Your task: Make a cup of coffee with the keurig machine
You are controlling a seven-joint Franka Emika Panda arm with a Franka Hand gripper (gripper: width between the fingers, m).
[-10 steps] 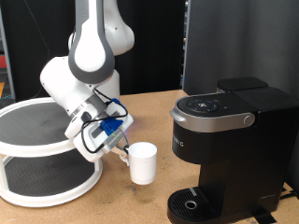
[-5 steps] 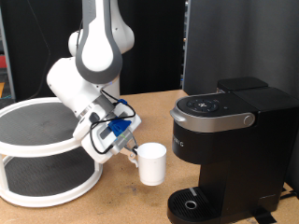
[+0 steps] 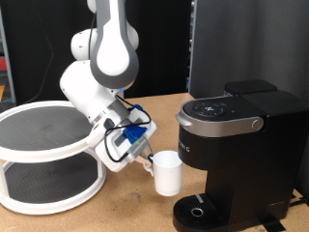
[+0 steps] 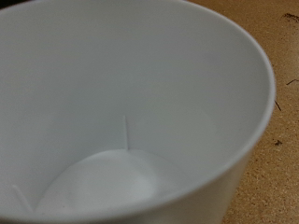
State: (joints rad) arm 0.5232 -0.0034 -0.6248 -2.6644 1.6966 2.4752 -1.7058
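Note:
My gripper should move the mug about 7 cm across, onto the drip tray, and about 6 cm down before it opens. The mug is hanging beside the round drip tray (image 3: 198, 211), so it would miss the machine (image 3: 241, 140) if I opened now.
The cup (image 3: 171, 174), a plain white mug, hangs just above the wooden table, close to the front of the keurig machine (image 3: 241, 140) on the exterior view's left of it. My gripper (image 3: 148, 161) is shut on the cup's handle side and carries it. The machine's lid is down, with its silver-grey handle (image 3: 228, 125) across the front. Its round drip tray (image 3: 198, 211) sits bare, below and to the right of the cup. In the wrist view the cup's white inside (image 4: 121, 112) fills the picture and looks empty; my fingers do not show there.
A two-tier round white rack with dark mesh shelves (image 3: 39, 145) stands at the exterior view's left. A tall black panel (image 3: 241, 43) rises behind the machine. Bare wooden table (image 3: 126, 208) lies in front of the rack and the arm.
My gripper has carried the cup towards the exterior view's right and slightly down, from beside the rack to just in front of the machine, near the drip tray.

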